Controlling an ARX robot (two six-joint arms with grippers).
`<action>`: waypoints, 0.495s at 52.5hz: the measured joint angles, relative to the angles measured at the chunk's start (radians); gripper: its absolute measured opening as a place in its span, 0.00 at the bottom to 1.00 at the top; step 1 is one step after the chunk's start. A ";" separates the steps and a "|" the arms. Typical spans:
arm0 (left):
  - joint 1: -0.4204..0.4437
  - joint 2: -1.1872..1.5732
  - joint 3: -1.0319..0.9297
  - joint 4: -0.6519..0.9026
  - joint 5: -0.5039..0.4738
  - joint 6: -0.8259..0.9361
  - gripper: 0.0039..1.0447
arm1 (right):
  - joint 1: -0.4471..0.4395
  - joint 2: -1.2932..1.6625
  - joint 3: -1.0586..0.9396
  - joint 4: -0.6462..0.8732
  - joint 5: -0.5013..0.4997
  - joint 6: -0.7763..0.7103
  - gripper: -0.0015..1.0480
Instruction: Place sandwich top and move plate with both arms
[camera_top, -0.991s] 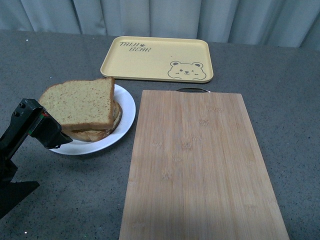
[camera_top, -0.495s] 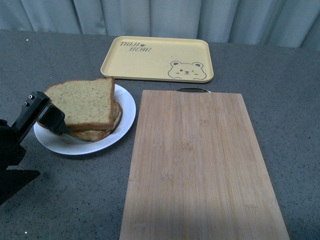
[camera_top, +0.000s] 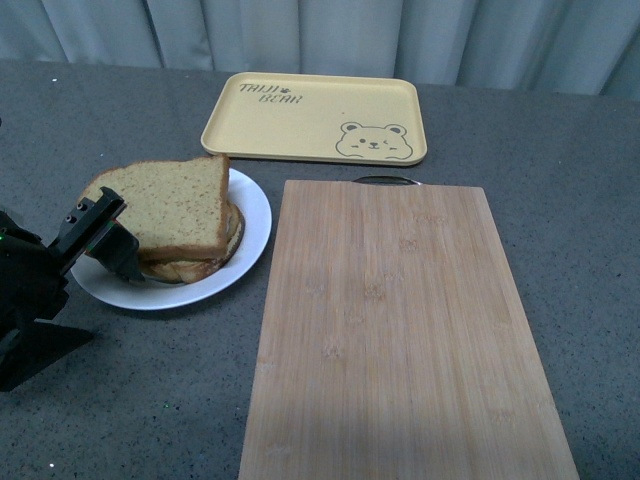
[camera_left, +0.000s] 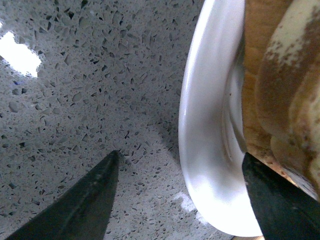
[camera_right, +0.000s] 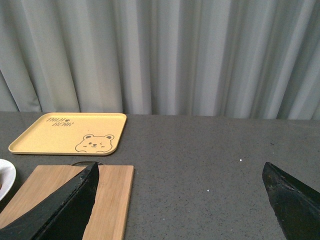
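My left gripper grips the plate by its white rim next, to move the sandwich onto the yellow bear tray.
The sandwich top, a tan speckled slice with a brown crust, lies on the stacked sandwich on the round white plate at the left of the table. My left gripper is closing at the plate's left edge. In the left wrist view the plate's rim sits between the two black fingers, with the sandwich's crust just past it and no clear contact. My right gripper is open over bare table, holds nothing, and is outside the front view.
A bamboo cutting board lies right of the plate and reaches the near table edge. A yellow bear tray sits behind it. Grey curtains close the back. The right wrist view shows the board and tray off to one side.
My left gripper has moved in toward the plate, from above its left edge down to having its fingers around the rim. The sandwich and plate have not shifted.
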 joint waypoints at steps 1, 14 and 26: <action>0.000 0.002 0.002 0.000 0.000 0.000 0.67 | 0.000 0.000 0.000 0.000 0.000 0.000 0.91; -0.002 0.017 0.037 -0.017 0.001 -0.006 0.32 | 0.000 0.000 0.000 0.000 0.000 0.000 0.91; 0.006 0.002 0.041 -0.009 0.024 -0.049 0.11 | 0.000 0.000 0.000 0.000 0.000 0.000 0.91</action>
